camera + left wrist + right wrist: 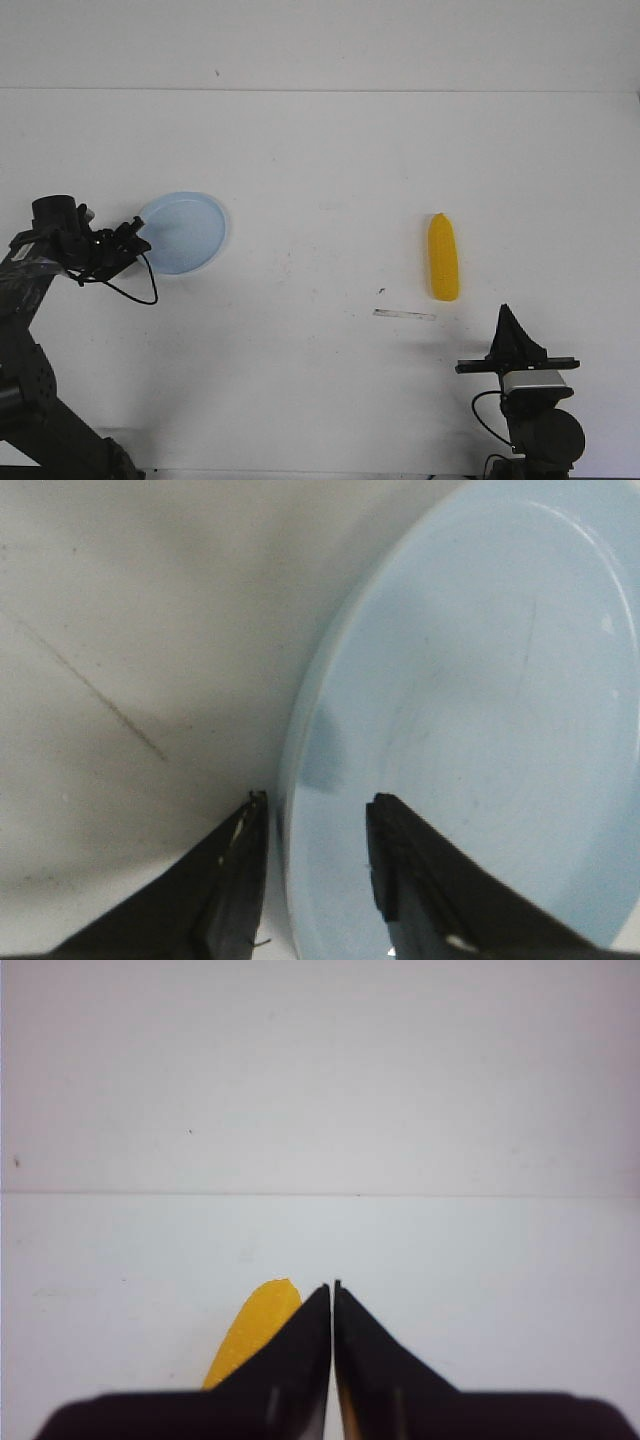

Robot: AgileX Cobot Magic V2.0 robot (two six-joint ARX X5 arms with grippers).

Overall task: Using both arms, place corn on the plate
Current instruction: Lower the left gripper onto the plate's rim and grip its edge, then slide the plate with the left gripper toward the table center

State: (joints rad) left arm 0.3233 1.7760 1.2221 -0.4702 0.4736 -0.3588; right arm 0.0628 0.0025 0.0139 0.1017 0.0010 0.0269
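Note:
I should close my left gripper on the plate's rim now, since one finger reaches over the plate's inside and the other is outside its rim (288, 790).
The pale blue plate (190, 235) lies flat at the left of the white table. My left gripper (133, 232) is at its left edge and stands open. In the left wrist view the left gripper (315, 805) straddles the rim of the plate (480, 710), one finger outside on the table side and the other over the plate's inside. The yellow corn (443, 257) lies on the table at the right, lengthwise away from me. My right gripper (506, 314) is shut and empty, nearer than the corn and slightly right of it. In the right wrist view the corn (252, 1332) shows beside the right gripper (332, 1286).
A thin grey strip (404, 315) and a small dark speck (381, 291) lie on the table left of the corn's near end. A black cable loop (143, 288) hangs from the left arm. The table's far edge (320, 91) meets a white wall.

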